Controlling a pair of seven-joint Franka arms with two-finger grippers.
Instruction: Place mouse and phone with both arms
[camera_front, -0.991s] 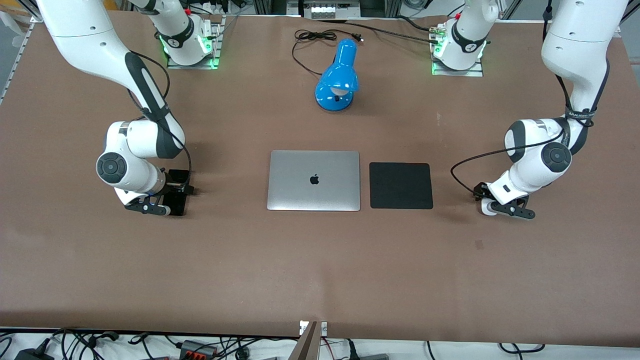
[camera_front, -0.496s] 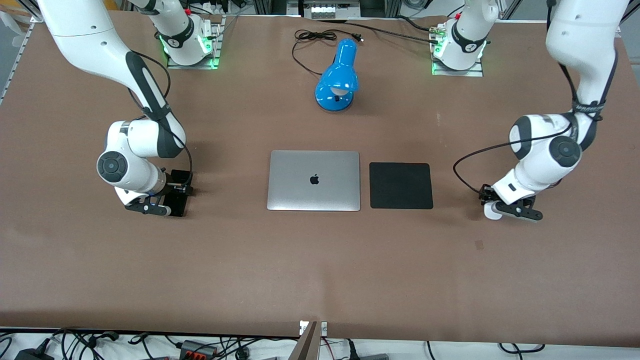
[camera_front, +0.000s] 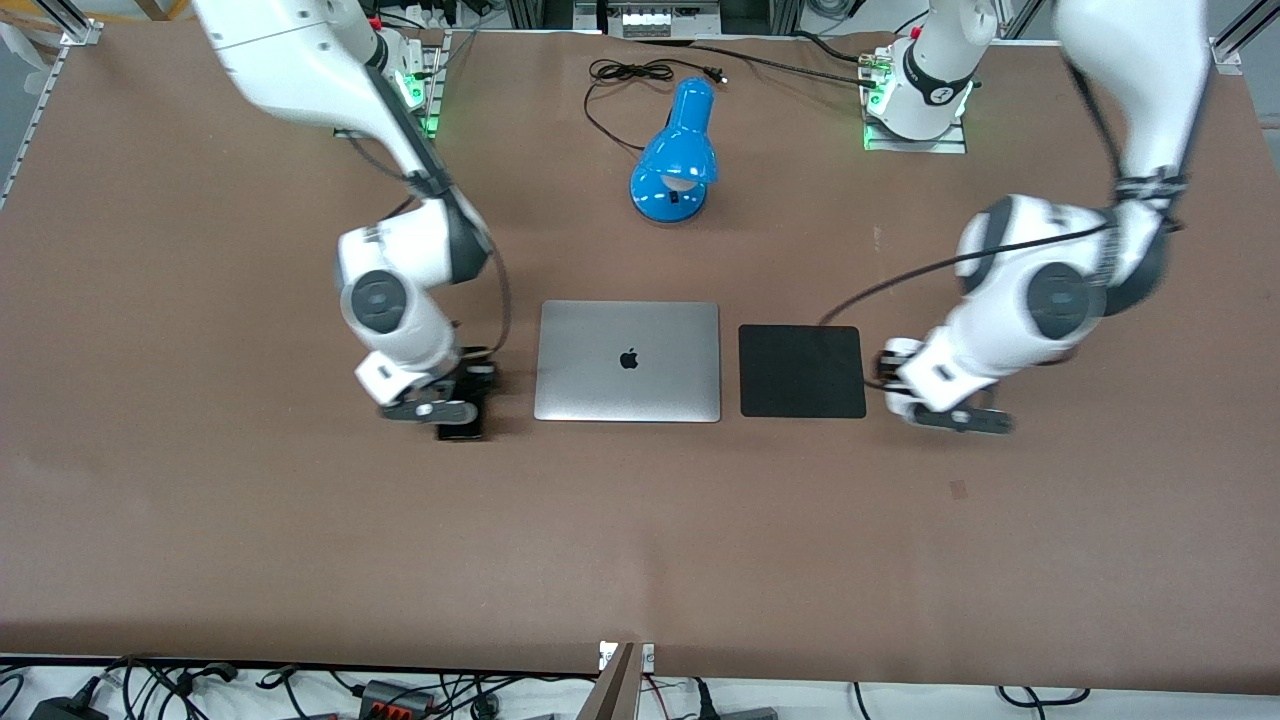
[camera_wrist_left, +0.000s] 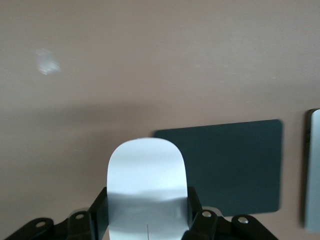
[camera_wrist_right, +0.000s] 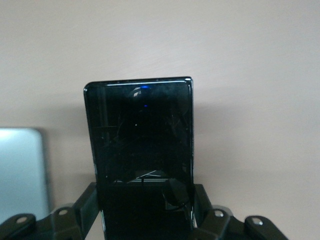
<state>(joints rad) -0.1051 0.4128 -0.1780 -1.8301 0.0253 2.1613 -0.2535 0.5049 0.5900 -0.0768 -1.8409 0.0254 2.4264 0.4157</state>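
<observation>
The white mouse (camera_wrist_left: 147, 180) is still held in the air near the side edge of the black pad (camera_wrist_left: 156, 134), so it is too early to release it. My left gripper should first lower the mouse about 13 cm and move it about 8 cm across, over the pad.
My right gripper (camera_front: 452, 402) is shut on the black phone (camera_front: 462, 430) and holds it just above the table, beside the laptop's edge toward the right arm's end. In the right wrist view the phone (camera_wrist_right: 140, 135) sticks out from between the fingers of the gripper (camera_wrist_right: 145, 210). My left gripper (camera_front: 925, 405) is shut on the white mouse (camera_front: 893, 398), well above the table near the edge of the black mouse pad (camera_front: 802, 371). In the left wrist view the mouse (camera_wrist_left: 147, 180) sits between the fingers of the gripper (camera_wrist_left: 147, 217), with the pad (camera_wrist_left: 235, 165) just to the right of it.
A closed silver laptop (camera_front: 628, 361) lies mid-table beside the mouse pad. A blue desk lamp (camera_front: 676, 155) with a black cable (camera_front: 620, 75) lies farther from the front camera. The laptop's edge shows in both wrist views (camera_wrist_left: 314, 170) (camera_wrist_right: 22, 170).
Both arms have swung in toward the middle. The right gripper carried the phone next to the laptop. The left gripper carried the mouse to the edge of the mouse pad.
</observation>
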